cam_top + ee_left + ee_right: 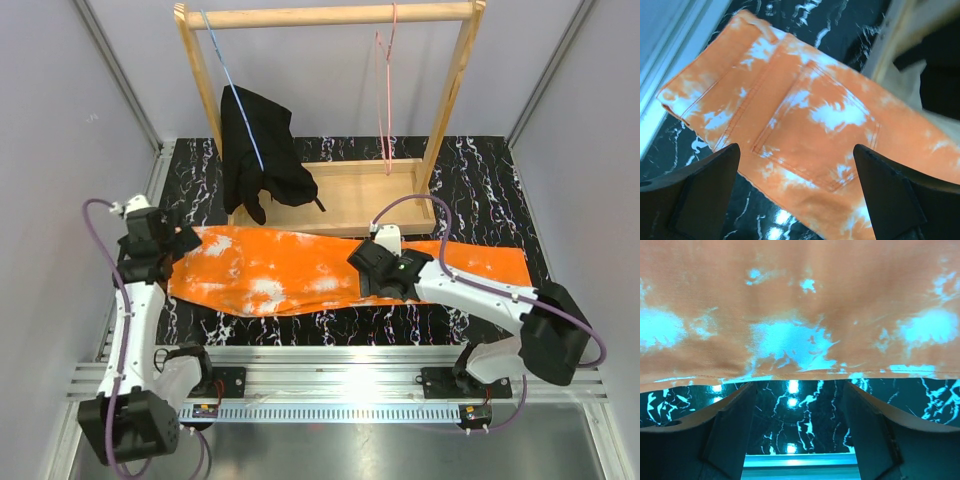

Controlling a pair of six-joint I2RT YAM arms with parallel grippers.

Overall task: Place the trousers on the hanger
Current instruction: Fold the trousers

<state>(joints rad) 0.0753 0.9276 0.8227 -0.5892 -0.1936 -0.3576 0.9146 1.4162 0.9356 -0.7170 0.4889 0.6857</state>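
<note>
The left gripper should next grab the trousers' waist end at its near side edge. The waistband stays exposed for the right gripper to take toward the hanger.
The orange trousers (290, 270) with white blotches lie flat across the black marbled table, waist at the left, legs running right. The pink hanger (386, 95) hangs on the wooden rack's top bar at the right. My left gripper (182, 243) is open above the waist end; its wrist view shows the back pocket (815, 127) between the fingers (705, 185). My right gripper (365, 272) is open over the trousers' near edge at the middle; its wrist view shows the cloth's hem (800, 372) just ahead of the fingers (730, 425).
A wooden rack (330, 15) stands at the back on a wooden base (350, 195). A black garment (258, 150) hangs there on a light-blue wire hanger (232, 80). A metal rail (330, 385) runs along the table's near edge.
</note>
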